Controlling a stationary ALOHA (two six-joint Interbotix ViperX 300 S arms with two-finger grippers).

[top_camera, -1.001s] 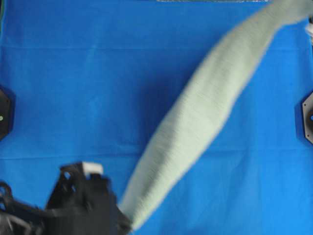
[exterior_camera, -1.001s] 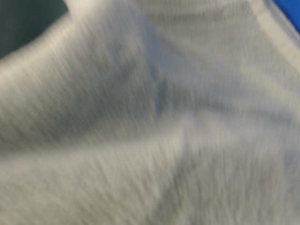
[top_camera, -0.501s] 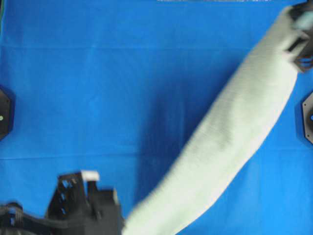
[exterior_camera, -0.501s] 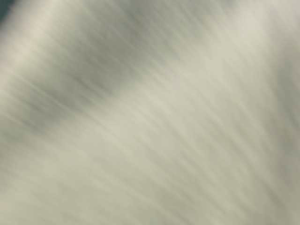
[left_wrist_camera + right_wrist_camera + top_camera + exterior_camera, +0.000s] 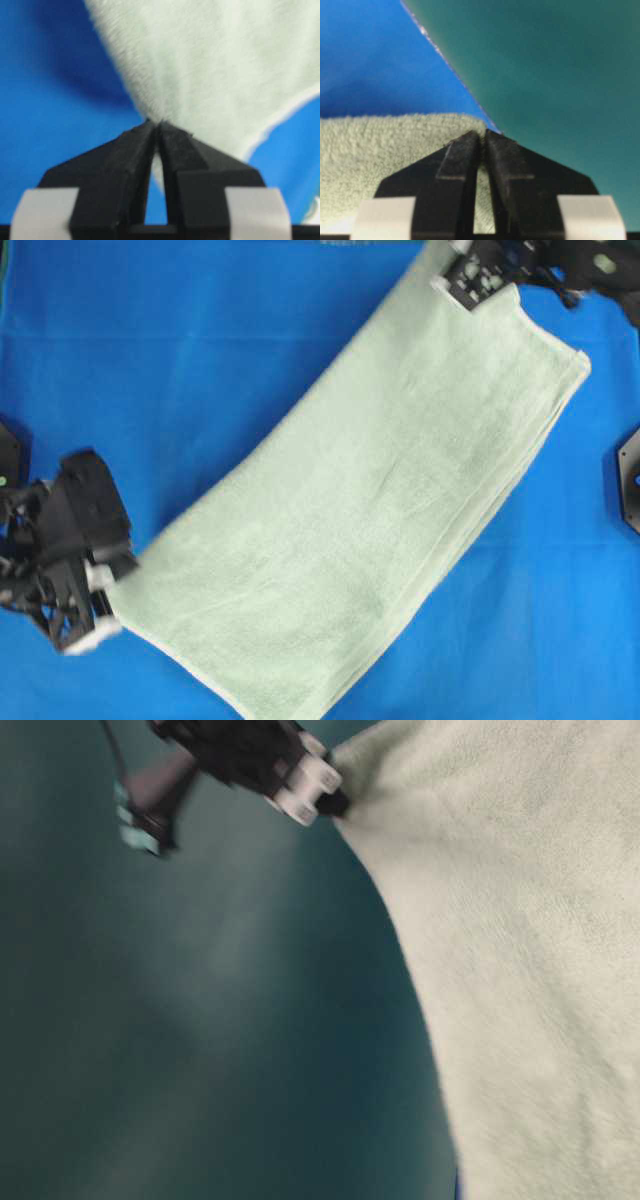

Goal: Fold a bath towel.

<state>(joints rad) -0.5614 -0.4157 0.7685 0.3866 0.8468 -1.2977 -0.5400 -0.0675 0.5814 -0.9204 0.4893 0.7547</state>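
Observation:
My left gripper should keep hold of the towel's corner for now, because the towel's corner point(image 5: 128, 598) point(image 5: 165, 112) is hanging from its fingers above the blue cloth. I should lower my left gripper about 5 cm first, then let go of the corner.
The bath towel point(image 5: 370, 510) is pale sage green and lies spread out in a long diagonal band from lower left to upper right of the overhead view. My left gripper point(image 5: 108, 585) is shut on its lower-left corner. In the left wrist view the towel point(image 5: 225, 60) fans out from the pinched tips of the left gripper point(image 5: 159, 123). My right gripper point(image 5: 470, 288) is shut on the towel's top corner at the far edge. The right wrist view shows the right gripper point(image 5: 484, 134) with terry cloth point(image 5: 380, 150) between its fingers. In the table-level view the towel point(image 5: 520, 940) fills the right half.
A blue cloth point(image 5: 200, 360) covers the table. Black arm bases sit at the left edge point(image 5: 8, 465) and the right edge point(image 5: 630, 480). Past the blue cloth's far edge a teal surface point(image 5: 560, 75) shows in the right wrist view.
The towel was a narrow bunched strip hanging between the grippers; now it is spread wide. The left gripper has moved left and down, the right gripper left along the far edge.

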